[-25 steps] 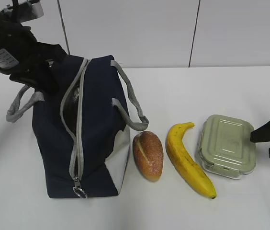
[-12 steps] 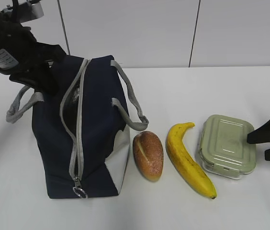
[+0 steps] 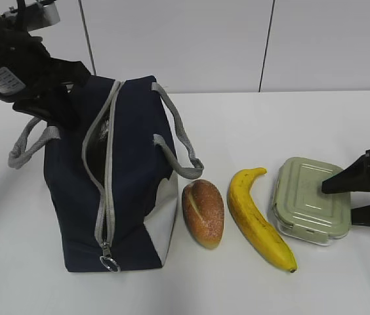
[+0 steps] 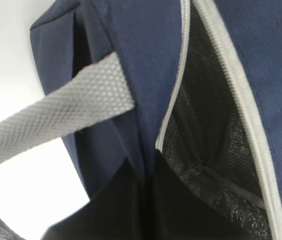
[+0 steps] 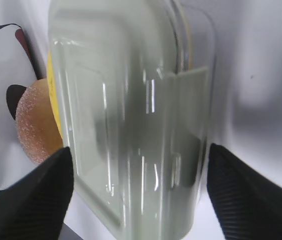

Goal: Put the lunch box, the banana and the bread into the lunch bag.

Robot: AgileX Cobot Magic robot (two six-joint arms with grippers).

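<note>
The green-lidded lunch box needs to be packed into the lunch bag, so my right gripper will grab it by its short end (image 3: 336, 203) next.
The navy lunch bag (image 3: 132, 151) stands at the left with its zip parted and its dark lining showing. My left gripper (image 3: 57, 108) is shut on the bag's far top edge; in the left wrist view navy fabric (image 4: 146, 65) runs down between the dark fingers (image 4: 111, 210). The bread (image 3: 203, 212), the banana (image 3: 254, 220) and the green-lidded lunch box (image 3: 311, 199) lie in a row to the right of the bag. My right gripper (image 3: 339, 207) is open and straddles the right end of the lunch box (image 5: 131, 125), with a gap on each side.
A grey webbing handle (image 3: 182, 154) droops over the bag's right side toward the bread. The metal ring pull (image 3: 109, 264) hangs at the bag's near end. Bare white table (image 3: 250, 118) lies behind the food, and a panelled wall stands behind that.
My right gripper has slid left from the frame's edge to the lunch box's right end, and its fingers have spread wider. The left arm and the bag have not moved.
</note>
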